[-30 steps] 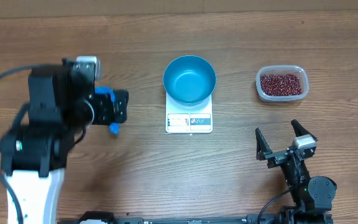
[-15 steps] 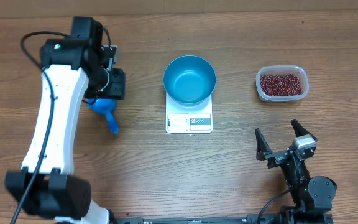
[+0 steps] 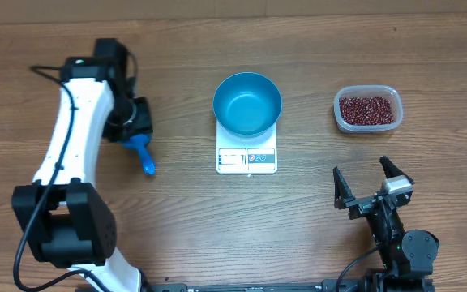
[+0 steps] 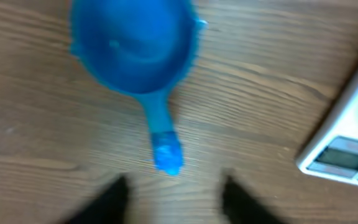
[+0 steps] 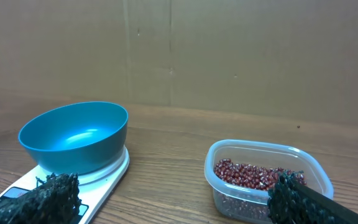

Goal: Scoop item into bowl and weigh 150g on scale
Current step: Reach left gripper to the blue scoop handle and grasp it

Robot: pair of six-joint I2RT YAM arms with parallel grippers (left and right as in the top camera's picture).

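The blue scoop point(image 4: 132, 46) should go over to my right gripper, so my left gripper should next grab the scoop's handle close to its cup point(image 4: 157, 114). The end of the handle then stays free.
The blue bowl point(image 3: 247, 103) stands empty on the white scale point(image 3: 246, 160) at the table's middle; both also show in the right wrist view as bowl point(image 5: 73, 135) and scale point(image 5: 107, 177). The item, red-brown beans point(image 3: 367, 109), lies in a clear tub point(image 5: 263, 152) at the right. A small blue scoop point(image 4: 132, 46) lies on the wood to the left, its handle point(image 3: 146, 162) pointing toward the front. My left gripper point(image 4: 176, 202) hovers over it, partly open, with the handle tip just ahead of the jaws. My right gripper point(image 3: 373, 185) rests open near the front right, holding nothing.
The tub point(image 3: 367, 109) sits right of the scale with a strip of bare wood between them. A cardboard wall point(image 5: 179, 50) closes off the back of the table. My left arm point(image 3: 75, 154) stretches along the left side.
My left arm swung from the left edge toward the back and now sits over the scoop, its jaws narrower than before. The scoop, bowl and right arm have not moved.
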